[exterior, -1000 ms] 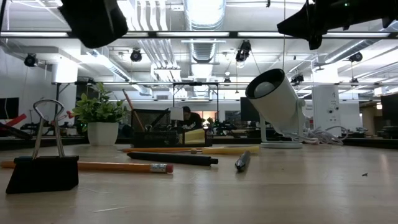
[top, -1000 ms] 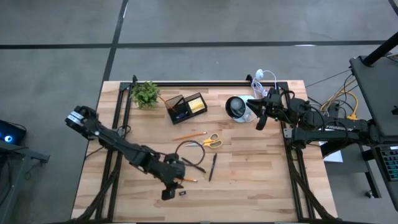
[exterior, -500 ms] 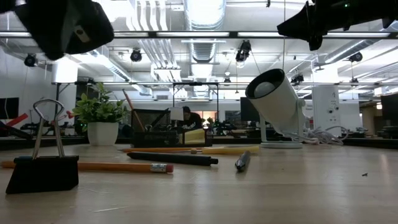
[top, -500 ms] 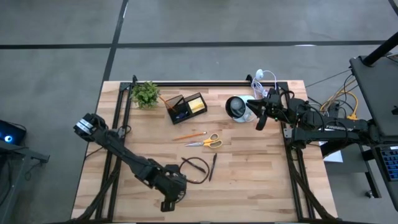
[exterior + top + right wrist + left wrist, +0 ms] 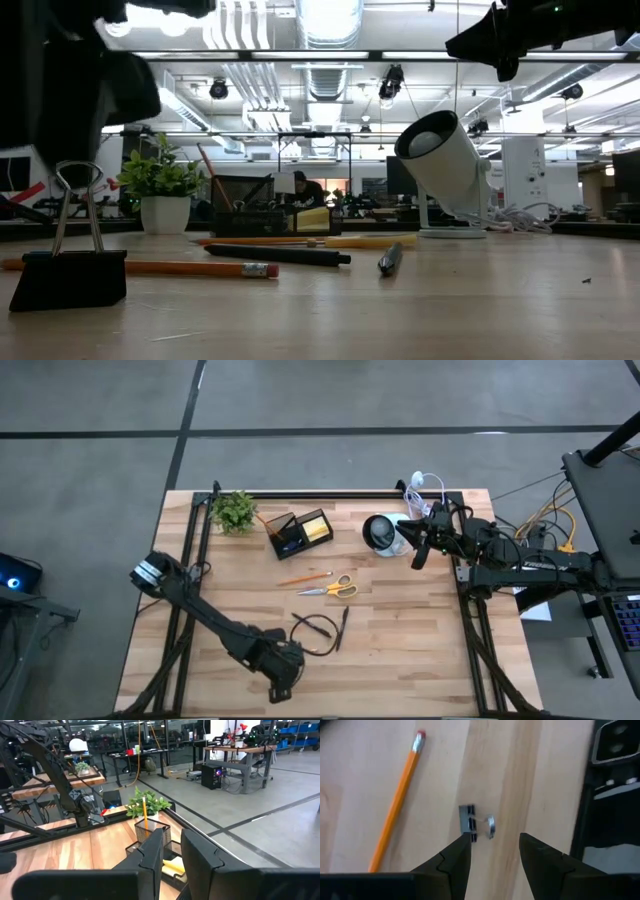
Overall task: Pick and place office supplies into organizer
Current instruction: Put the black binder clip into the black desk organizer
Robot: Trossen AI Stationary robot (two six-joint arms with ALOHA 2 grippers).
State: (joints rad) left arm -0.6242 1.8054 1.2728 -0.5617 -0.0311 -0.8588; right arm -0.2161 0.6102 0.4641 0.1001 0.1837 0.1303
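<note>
My left gripper lowers before it closes: the binder clip lies beyond the fingers, its black body (image 5: pixel 466 821) facing one, so closing now would miss it.
My left gripper (image 5: pixel 495 855) is open and points down near the table's near edge (image 5: pixel 283 682). Its fingers are still above a small black binder clip (image 5: pixel 470 823) without touching it. The clip stands on the wood (image 5: pixel 68 272) beside an orange pencil (image 5: pixel 397 805). In the low view the gripper (image 5: pixel 60 95) hangs above the clip. Scissors with yellow handles (image 5: pixel 331 588), a second pencil (image 5: pixel 305 577) and a dark pen (image 5: pixel 342 628) lie mid-table. The black organizer (image 5: pixel 299 532) stands toward the far edge, with a yellow block in it. My right gripper (image 5: pixel 420 552) is shut and waits high at the right.
A small green plant (image 5: pixel 233 510) stands left of the organizer and a white round lamp (image 5: pixel 381 532) to its right. A dark cable loop (image 5: pixel 315 630) lies beside the left gripper. A white cable (image 5: pixel 425 485) sits at the far right corner. Bare wood lies right of the pen.
My left gripper has come down and moved a little toward the table's near edge, over the binder clip and pencil, which it now covers in the high view. The right arm has kept still.
</note>
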